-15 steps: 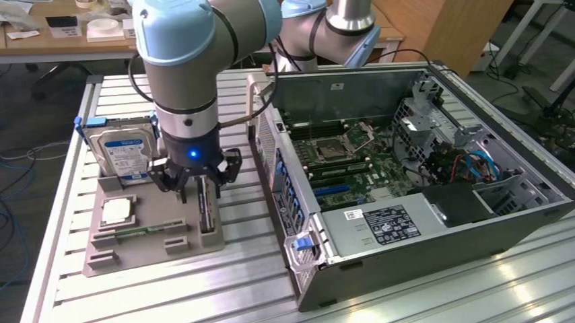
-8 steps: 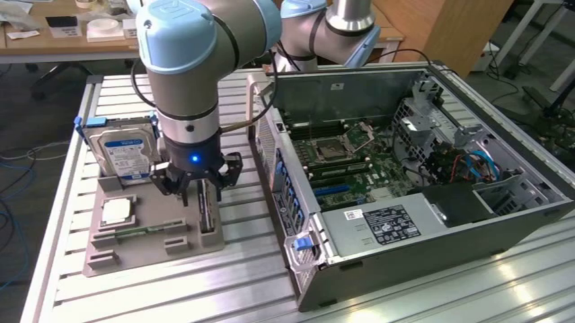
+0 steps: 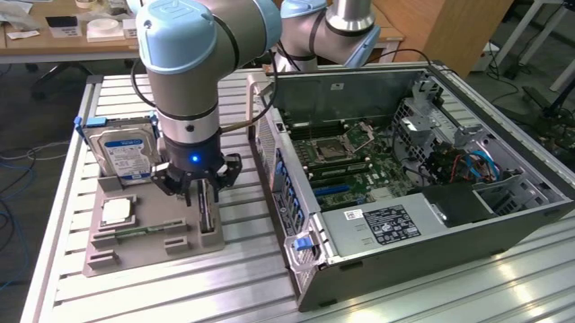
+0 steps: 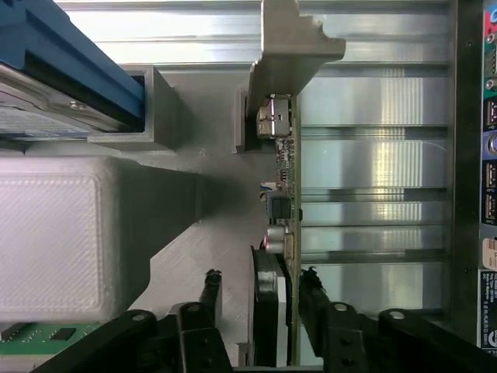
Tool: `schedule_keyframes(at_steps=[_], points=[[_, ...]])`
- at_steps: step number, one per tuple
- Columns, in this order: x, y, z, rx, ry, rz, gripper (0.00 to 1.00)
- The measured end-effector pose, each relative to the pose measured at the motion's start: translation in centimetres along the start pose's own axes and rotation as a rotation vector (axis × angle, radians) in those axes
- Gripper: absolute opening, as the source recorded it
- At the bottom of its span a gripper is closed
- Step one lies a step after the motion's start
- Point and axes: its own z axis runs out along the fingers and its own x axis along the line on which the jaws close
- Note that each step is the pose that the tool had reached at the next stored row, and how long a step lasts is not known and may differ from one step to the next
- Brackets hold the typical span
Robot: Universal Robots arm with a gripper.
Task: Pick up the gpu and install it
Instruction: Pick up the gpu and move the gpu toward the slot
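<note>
The GPU's lower edge is held by the grey tray's slot, so my gripper should grab the GPU next by its upper edge, where both sides of the GPU are free.
The gpu stands on its long edge in a slot of the grey holder tray, with its silvery end bracket at the far end. In the exterior view, the card shows as a thin dark strip on the tray's side nearest the computer. My gripper hangs straight down over it. It is open, with one finger on each side of the card. A gap shows between that finger and the card, while the other finger is close against the card's board side.
The open computer case lies at the exterior view's right, its motherboard exposed. On the tray are an upright hard drive, a square silver chip and a green memory stick. The table is ribbed aluminium.
</note>
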Motion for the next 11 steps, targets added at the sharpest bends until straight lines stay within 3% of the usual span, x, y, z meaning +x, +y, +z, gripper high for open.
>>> schedule_keyframes(at_steps=[3,11], points=[[0.00,0.00,0.01,0.0000,-0.0002,0.003,0.42],[-0.10,0.00,0.04,0.0001,-0.0006,0.012,0.42]])
